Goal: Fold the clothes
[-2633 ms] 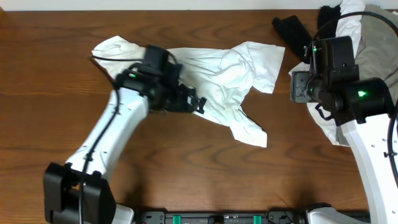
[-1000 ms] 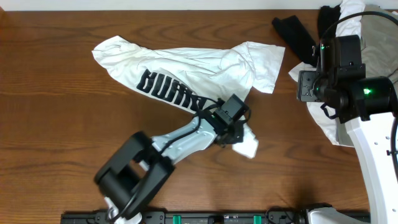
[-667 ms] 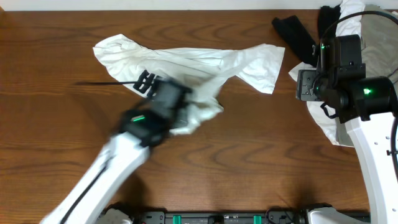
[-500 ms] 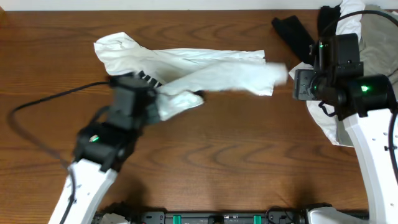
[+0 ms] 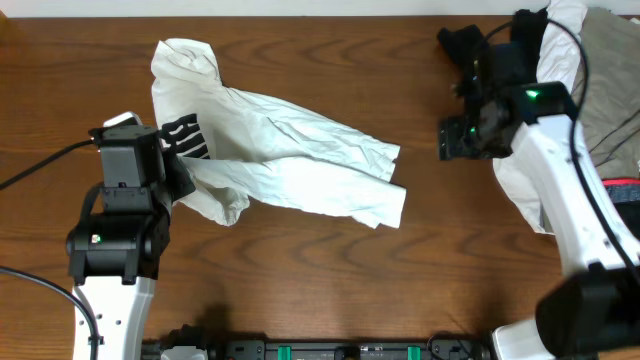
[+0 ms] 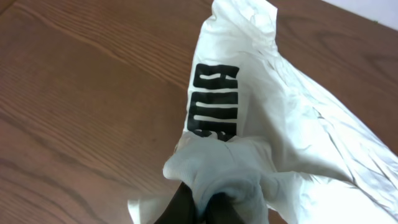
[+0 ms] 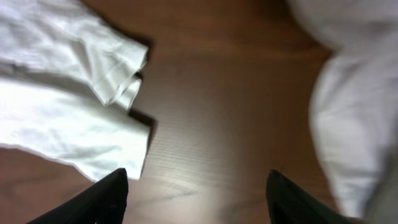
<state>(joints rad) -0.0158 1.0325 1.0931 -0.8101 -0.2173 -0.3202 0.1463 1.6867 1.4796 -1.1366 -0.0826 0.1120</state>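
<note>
My right gripper needs to grab the shirt's loose corner next, at the shirt's end away from the lettering. Then both grippers can spread the white shirt open for folding.
The clothes' large white shirt lies crumpled across the middle of the table, with black lettering at its left end. My left gripper is shut on a bunched fold of the shirt near that lettering; in the left wrist view the dark fingertips pinch the fabric at the gripper. My right gripper hovers open over bare wood, between the shirt's right end and the pile. In the right wrist view the gripper has nothing between its fingers.
More clothes are heaped at the back right: a white piece, a grey-khaki one and a black one. That white piece fills the right of the right wrist view. A black rail runs along the front edge.
My left gripper has dragged its hold on the shirt leftward, folding the shirt over and drawing its right end to the left too. The right arm has swung left toward the shirt's right end and its jaws opened slightly wider.
</note>
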